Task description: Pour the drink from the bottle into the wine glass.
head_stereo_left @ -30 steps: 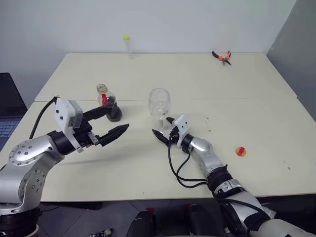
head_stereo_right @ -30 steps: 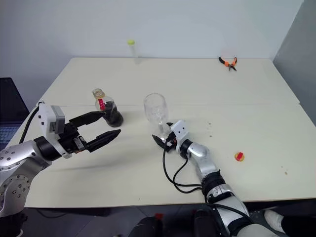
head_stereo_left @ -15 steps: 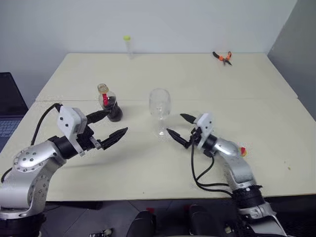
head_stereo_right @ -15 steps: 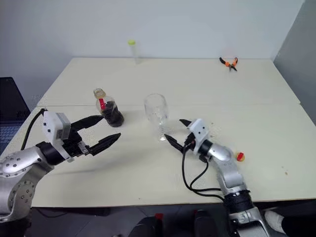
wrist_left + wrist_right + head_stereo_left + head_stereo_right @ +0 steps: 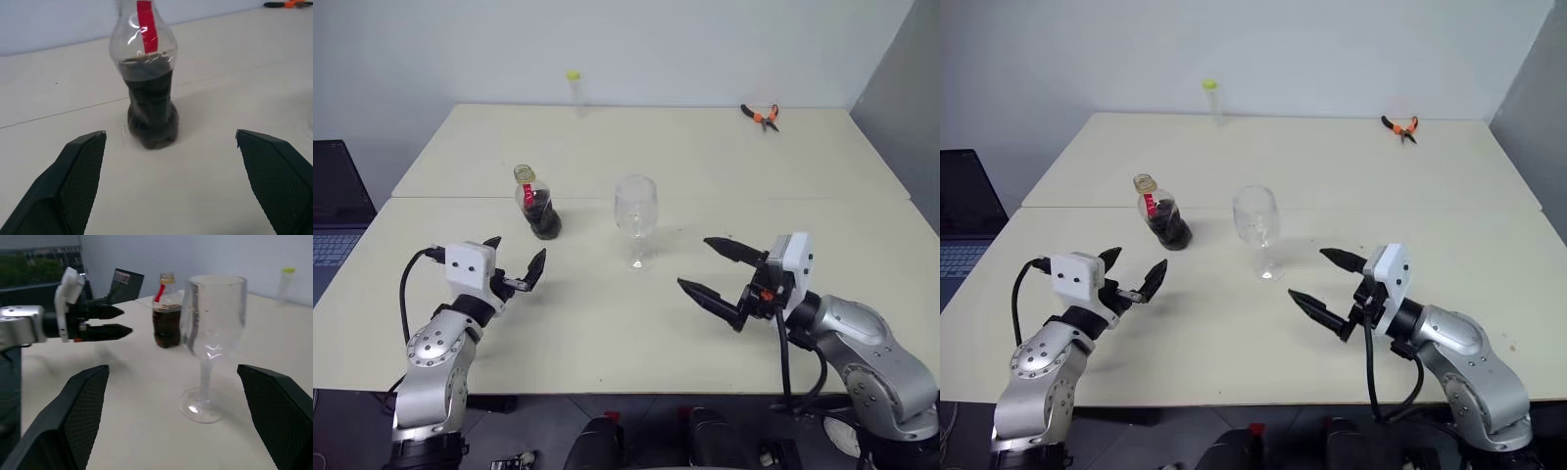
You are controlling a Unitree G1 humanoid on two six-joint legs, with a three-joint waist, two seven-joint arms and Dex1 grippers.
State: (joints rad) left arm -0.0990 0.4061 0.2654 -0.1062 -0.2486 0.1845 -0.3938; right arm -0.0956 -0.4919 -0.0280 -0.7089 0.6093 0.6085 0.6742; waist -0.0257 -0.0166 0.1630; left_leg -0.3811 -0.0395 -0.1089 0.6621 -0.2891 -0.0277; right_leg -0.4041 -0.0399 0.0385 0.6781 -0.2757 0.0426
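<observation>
My left gripper grabs the bottle by the narrow part below its clear shoulder next, since the bottle bulges round there and its sides run straighter below.
The bottle (image 5: 540,206) stands upright left of centre on the table, clear plastic with dark drink (image 5: 149,105) in its lower half and a red neck label. The wine glass (image 5: 635,217) stands upright just to its right, clear and with no liquid in it. My left gripper (image 5: 517,253) is open, near and left of the bottle and pointing at it, with the fingers (image 5: 73,186) apart from it. Near and right of the wine glass (image 5: 210,333), my right gripper (image 5: 695,262) is open and holds nothing.
A tall thin clear tube (image 5: 573,86) with a yellow-green cap stands at the table's far edge. Orange-handled pliers (image 5: 759,115) lie at the far right. A laptop (image 5: 337,211) sits off the table's (image 5: 705,157) left side.
My right gripper drew back from the glass's foot, toward me and to the right, and rose. My left gripper sank and now points level at the bottle. Both stayed open.
</observation>
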